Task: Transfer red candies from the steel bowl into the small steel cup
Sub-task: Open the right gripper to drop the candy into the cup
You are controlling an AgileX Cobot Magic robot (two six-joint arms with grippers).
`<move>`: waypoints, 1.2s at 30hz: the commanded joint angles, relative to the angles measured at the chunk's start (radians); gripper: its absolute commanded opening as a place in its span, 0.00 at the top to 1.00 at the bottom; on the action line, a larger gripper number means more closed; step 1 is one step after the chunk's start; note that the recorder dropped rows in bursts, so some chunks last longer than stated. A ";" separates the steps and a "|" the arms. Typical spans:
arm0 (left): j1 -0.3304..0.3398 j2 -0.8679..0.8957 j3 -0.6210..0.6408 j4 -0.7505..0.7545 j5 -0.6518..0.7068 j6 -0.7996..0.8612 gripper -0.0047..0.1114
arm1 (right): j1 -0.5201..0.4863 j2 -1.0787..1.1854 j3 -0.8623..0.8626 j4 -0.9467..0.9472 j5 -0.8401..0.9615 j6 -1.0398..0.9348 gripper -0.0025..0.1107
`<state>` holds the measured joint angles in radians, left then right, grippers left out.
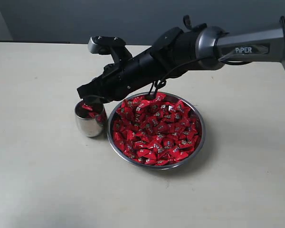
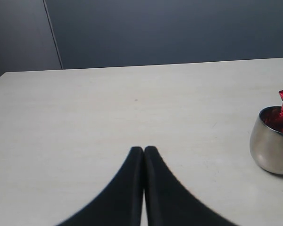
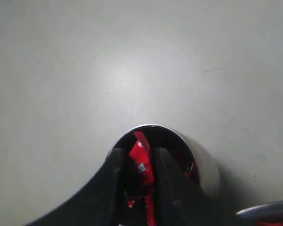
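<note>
My right gripper is holding the red candy inside the cup's rim [image 1: 80, 110], so it should release the candy.
The small steel cup [image 1: 90, 122] stands just left of the wide steel bowl [image 1: 200, 142], which is heaped with red candies [image 1: 154, 128]. My right gripper [image 1: 88, 100] reaches across the bowl and hangs over the cup's mouth. In the right wrist view its gripper [image 3: 137, 154] is shut on a red candy [image 3: 141, 157] held upright above the cup [image 3: 205, 162], with more red showing inside. My left gripper [image 2: 144, 149] is shut and empty over bare table, with the cup [image 2: 271, 148] off to one side. The left arm is out of the exterior view.
The pale table [image 1: 38, 180] stretches wide to the left and front of the cup. A grey wall [image 1: 61, 19] runs behind the table's back edge. The bowl's rim [image 3: 266, 208] shows close to the cup in the right wrist view.
</note>
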<state>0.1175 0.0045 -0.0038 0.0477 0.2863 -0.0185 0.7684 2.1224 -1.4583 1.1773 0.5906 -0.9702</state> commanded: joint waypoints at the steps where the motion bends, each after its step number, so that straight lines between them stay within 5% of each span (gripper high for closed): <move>1: 0.001 -0.004 0.004 -0.002 -0.002 -0.001 0.96 | -0.001 -0.001 -0.006 -0.007 -0.017 0.002 0.99; 23: 0.001 -0.004 0.004 -0.002 -0.002 -0.001 0.96 | -0.001 -0.001 -0.006 -0.007 -0.034 0.002 0.98; 25: 0.001 -0.004 0.004 -0.002 -0.002 -0.001 0.96 | -0.001 -0.001 -0.006 -0.007 -0.025 0.002 0.92; 29: 0.001 -0.004 0.004 -0.002 -0.002 -0.001 0.96 | -0.001 -0.001 -0.006 0.004 -0.023 0.002 0.55; 36: 0.001 -0.004 0.004 -0.002 -0.002 -0.001 0.96 | -0.001 -0.001 -0.006 0.006 -0.017 0.002 0.54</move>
<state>0.1175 0.0045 -0.0038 0.0477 0.2863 -0.0185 0.7684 2.1224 -1.4583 1.1825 0.5624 -0.9659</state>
